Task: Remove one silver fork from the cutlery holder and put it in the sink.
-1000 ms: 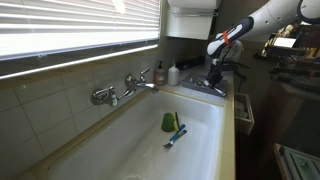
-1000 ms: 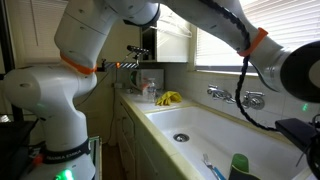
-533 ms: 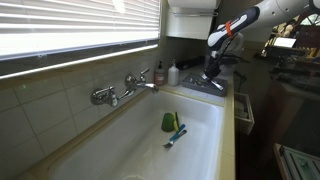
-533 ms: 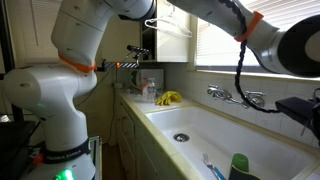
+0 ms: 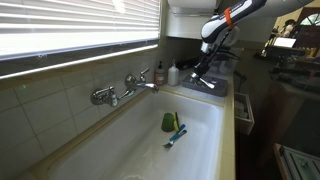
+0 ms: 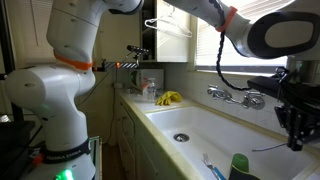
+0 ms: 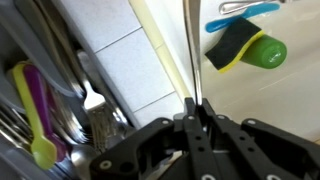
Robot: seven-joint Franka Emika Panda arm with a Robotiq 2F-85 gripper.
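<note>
The silver fork hangs high along the sink's rim and would come down short if my gripper opened now, so it first moves toward the sink next.
My gripper [image 7: 191, 105] is shut on the thin handle of a silver fork [image 7: 190, 45], which runs up between the fingers in the wrist view. In an exterior view the gripper [image 5: 206, 62] hangs above the grey drainer tray [image 5: 212, 88] at the far end of the white sink [image 5: 140, 145]. It also shows at the right edge of an exterior view [image 6: 293, 125], over the sink [image 6: 200, 125]. The cutlery holder [image 7: 55, 110], with more forks and a purple spoon, lies at the left of the wrist view.
A chrome two-handled tap [image 5: 120, 92] stands on the sink's long side and also shows in the exterior view [image 6: 235, 97]. A green cup, a yellow and black sponge [image 5: 169, 122] and blue cutlery [image 5: 176, 135] lie in the basin. A white and a reddish soap bottle [image 5: 161, 74] stand beside the tap. Yellow gloves [image 6: 168, 98] lie on the counter.
My gripper has risen out of the cutlery holder with the fork in it and moved a little towards the sink.
</note>
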